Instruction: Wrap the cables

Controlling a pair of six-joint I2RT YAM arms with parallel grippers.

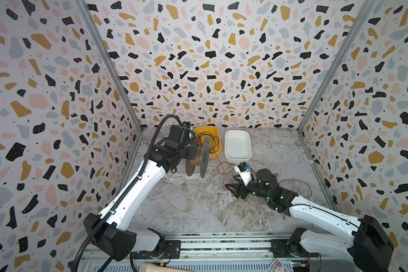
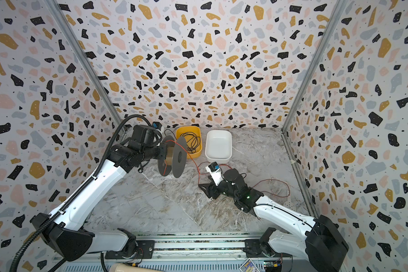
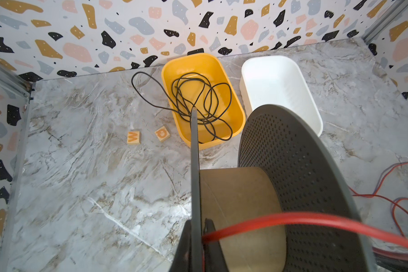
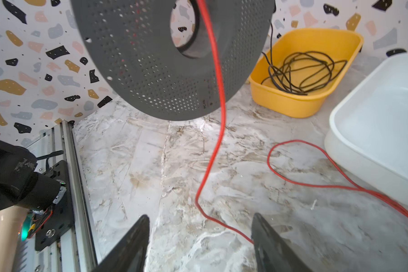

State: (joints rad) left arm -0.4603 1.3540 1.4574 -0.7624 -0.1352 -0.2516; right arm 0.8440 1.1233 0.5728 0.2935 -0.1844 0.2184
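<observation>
My right gripper grabs the red-orange wire where it hangs above the table next. This leaves the piece of wire to the spool free to wrap around the spool's core.
The cables are a single thin red-orange wire (image 1: pixel 223 170) (image 2: pixel 196 166). It runs from a grey-flanged spool (image 1: pixel 204 157) (image 2: pixel 179 157) with a brown core (image 3: pixel 238 200) down to the table and loops off to the right. My left gripper (image 1: pixel 190 152) (image 3: pixel 196 223) is shut on the spool's flange and holds it in the air, with the wire's end (image 3: pixel 292 217) pinched beside the flange. My right gripper (image 1: pixel 230 181) (image 2: pixel 203 181) (image 4: pixel 199 219) is open low over the table. The wire (image 4: pixel 218 117) hangs above the table by its fingers.
A yellow tub (image 1: pixel 216 150) (image 3: pixel 167 73) holds a tangled black wire (image 3: pixel 198 101), part of which spills onto the table. An empty white tub (image 1: pixel 237 143) (image 4: pixel 375 131) stands beside it. Two wooden letter tiles (image 3: pixel 133 137) lie near the yellow tub. More red wire (image 1: pixel 299 183) loops near the right wall.
</observation>
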